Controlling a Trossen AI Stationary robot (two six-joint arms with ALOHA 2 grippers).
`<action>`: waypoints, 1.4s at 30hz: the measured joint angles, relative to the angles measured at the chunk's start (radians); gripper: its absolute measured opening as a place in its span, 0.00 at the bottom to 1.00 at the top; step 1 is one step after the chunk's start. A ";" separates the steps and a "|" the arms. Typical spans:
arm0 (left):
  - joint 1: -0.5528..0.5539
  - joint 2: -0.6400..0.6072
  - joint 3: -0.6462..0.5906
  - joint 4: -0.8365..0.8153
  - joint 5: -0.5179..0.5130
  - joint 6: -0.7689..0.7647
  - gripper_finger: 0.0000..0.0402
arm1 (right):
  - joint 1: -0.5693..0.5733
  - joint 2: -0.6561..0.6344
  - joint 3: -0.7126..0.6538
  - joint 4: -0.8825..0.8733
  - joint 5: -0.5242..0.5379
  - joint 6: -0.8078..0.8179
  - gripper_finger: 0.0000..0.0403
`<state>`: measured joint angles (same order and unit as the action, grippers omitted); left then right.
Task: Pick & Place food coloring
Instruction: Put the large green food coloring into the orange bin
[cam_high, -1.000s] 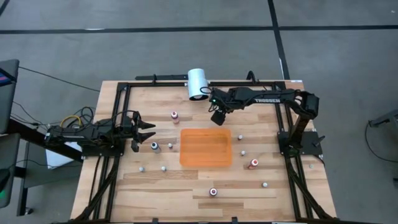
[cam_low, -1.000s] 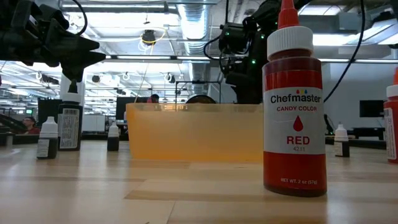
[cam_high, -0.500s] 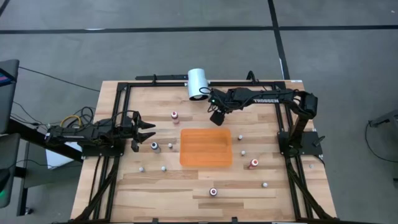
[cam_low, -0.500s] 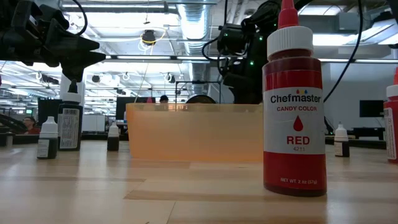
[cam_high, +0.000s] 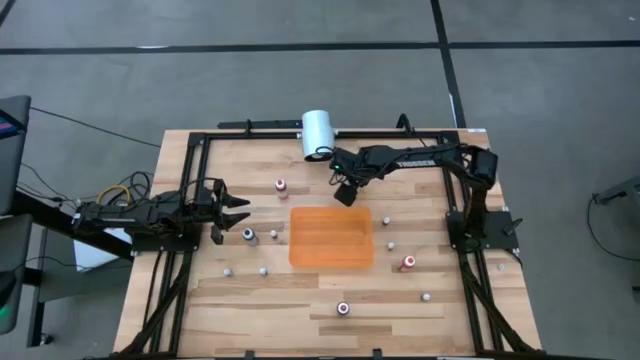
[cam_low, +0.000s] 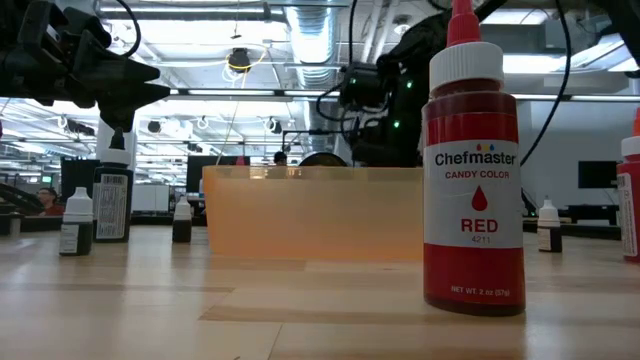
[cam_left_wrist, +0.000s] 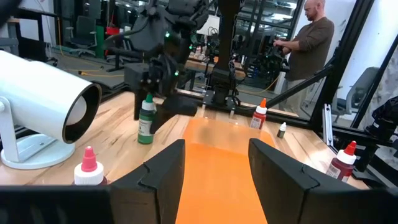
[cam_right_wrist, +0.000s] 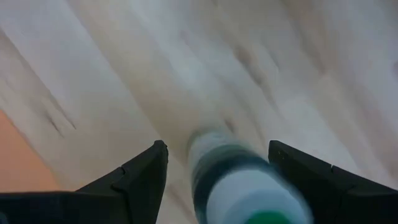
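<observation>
The white collar (cam_right_wrist: 249, 196) and green top (cam_right_wrist: 267, 218) of the bottle rise between my fingers in the right wrist view. My right gripper should close on the bottle now.
Several small food coloring bottles stand upright about the table, among them a red-topped one (cam_high: 281, 186), a red one (cam_high: 408, 263) and another red one (cam_low: 472, 170). A green-topped bottle (cam_left_wrist: 146, 121) stands on the wood beyond the orange tray's (cam_high: 331, 237) far edge. My right gripper (cam_high: 345, 192) hangs open just above it, pointing steeply down. In its wrist view, its fingers stand on either side of the bottle's top (cam_right_wrist: 242, 183) without touching. My left gripper (cam_high: 238, 208) waits open and level at the table's left.
A white cylinder (cam_high: 318, 134) lies at the far edge, close to my right gripper. Dark bottles (cam_low: 112, 195) stand left of the tray. A black frame (cam_high: 190, 190) borders the table. A person (cam_left_wrist: 308, 37) stands in the room beyond.
My right gripper has sunk toward the green-topped bottle, shifting a little toward the table's left, and has stayed open. The bottles and the tray have not moved.
</observation>
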<state>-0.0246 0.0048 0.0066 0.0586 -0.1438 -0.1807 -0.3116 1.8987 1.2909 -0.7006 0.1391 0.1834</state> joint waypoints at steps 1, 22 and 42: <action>0.000 0.000 0.000 0.000 0.001 -0.003 0.42 | 0.002 0.004 -0.002 -0.019 -0.005 0.000 0.66; 0.000 0.002 0.000 0.000 -0.001 -0.003 0.42 | 0.008 0.001 -0.003 -0.003 -0.008 0.008 0.66; 0.000 0.002 0.000 0.000 -0.002 -0.003 0.42 | 0.008 0.001 -0.003 -0.019 -0.006 0.028 0.39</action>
<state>-0.0246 0.0067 0.0067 0.0586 -0.1455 -0.1837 -0.3035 1.8994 1.2881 -0.7199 0.1336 0.2113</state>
